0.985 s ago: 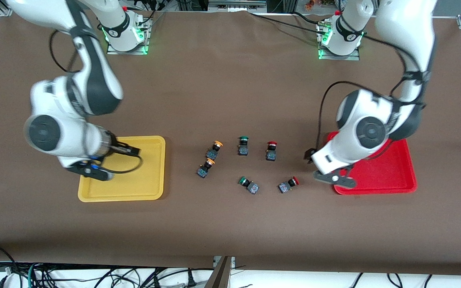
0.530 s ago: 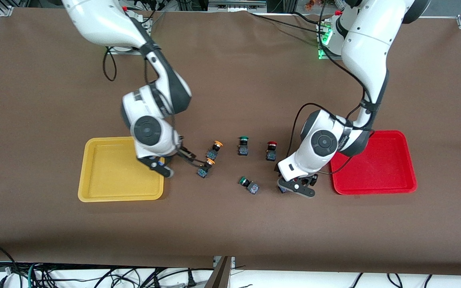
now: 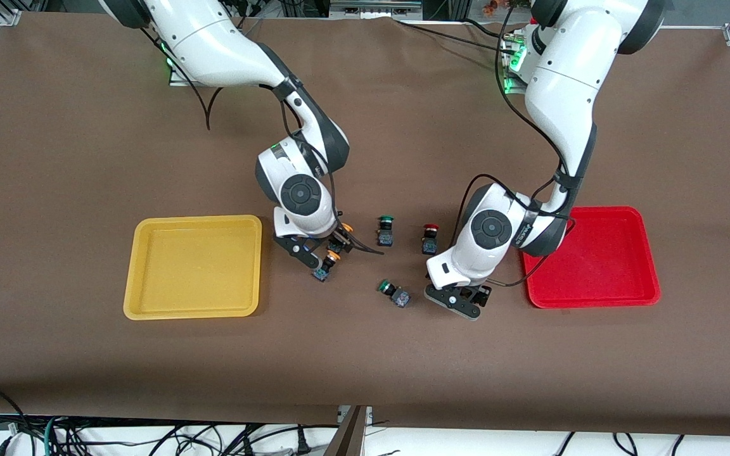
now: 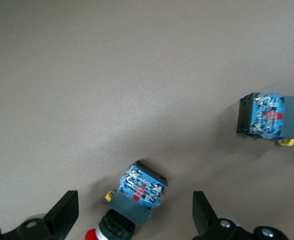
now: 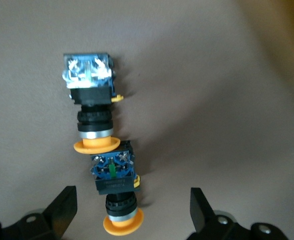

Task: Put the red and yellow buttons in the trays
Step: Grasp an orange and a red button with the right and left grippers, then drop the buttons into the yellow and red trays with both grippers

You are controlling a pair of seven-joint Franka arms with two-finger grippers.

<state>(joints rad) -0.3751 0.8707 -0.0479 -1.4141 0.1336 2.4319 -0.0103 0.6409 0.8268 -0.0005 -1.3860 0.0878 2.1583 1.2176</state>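
Note:
The red-capped button needs to go in the red tray, so my left gripper should grab it next by its end with the cap (image 4: pixel 113 226).
My left gripper (image 3: pixel 460 297) is open, low over a red-capped button (image 4: pixel 134 202) that lies on its side between the fingers (image 4: pixel 61 217); the front view hides this button. A second red button (image 3: pixel 429 238) lies on its side nearby. My right gripper (image 3: pixel 322 250) is open over two orange-yellow buttons lying end to end. One button (image 5: pixel 115 192) lies between its fingers (image 5: pixel 61 210), and the other (image 5: pixel 90 107) touches it with its cap. In the front view these show partly (image 3: pixel 343 228) (image 3: pixel 326 266). The yellow tray (image 3: pixel 194 266) and red tray (image 3: pixel 599 266) hold nothing.
A green-capped switch (image 3: pixel 385 229) lies on its side between the yellow and red buttons. Another green one (image 3: pixel 395 293) lies on its side nearer the camera. The left wrist view shows one more blue-bodied switch (image 4: pixel 269 117), its cap hidden.
Both arms swung in from over their trays to the buttons in the middle. The right gripper now hangs over the yellow pair and the left over the lying red button.

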